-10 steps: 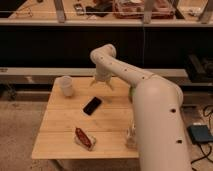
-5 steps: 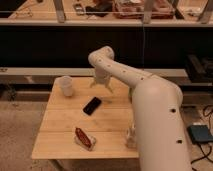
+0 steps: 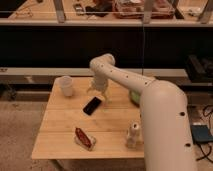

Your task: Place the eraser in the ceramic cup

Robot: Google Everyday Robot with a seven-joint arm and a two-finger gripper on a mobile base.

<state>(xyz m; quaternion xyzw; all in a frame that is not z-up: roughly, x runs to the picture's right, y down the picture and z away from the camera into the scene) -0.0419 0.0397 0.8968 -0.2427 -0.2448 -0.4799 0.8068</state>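
My gripper will grab one end [image 3: 97,101] of the black eraser next, to drop the eraser into the ceramic cup [image 3: 65,85].
The eraser [image 3: 92,105] is a flat black block lying on the wooden table [image 3: 60,127], left of centre. The ceramic cup [image 3: 65,85] is white and stands upright near the table's back left corner. My gripper [image 3: 98,93] hangs just above and slightly behind-right of the eraser, its two pale fingers spread apart and holding nothing. The cup is about one eraser-length to the left of the gripper.
A red-brown and white packet [image 3: 84,138] lies near the table's front edge. A silvery can [image 3: 133,135] stands at the front right. A green bowl [image 3: 134,96] is mostly hidden behind my arm at the right. A dark shelf runs behind the table.
The gripper has moved slightly left and down toward the eraser. The eraser, cup and other objects have not moved.
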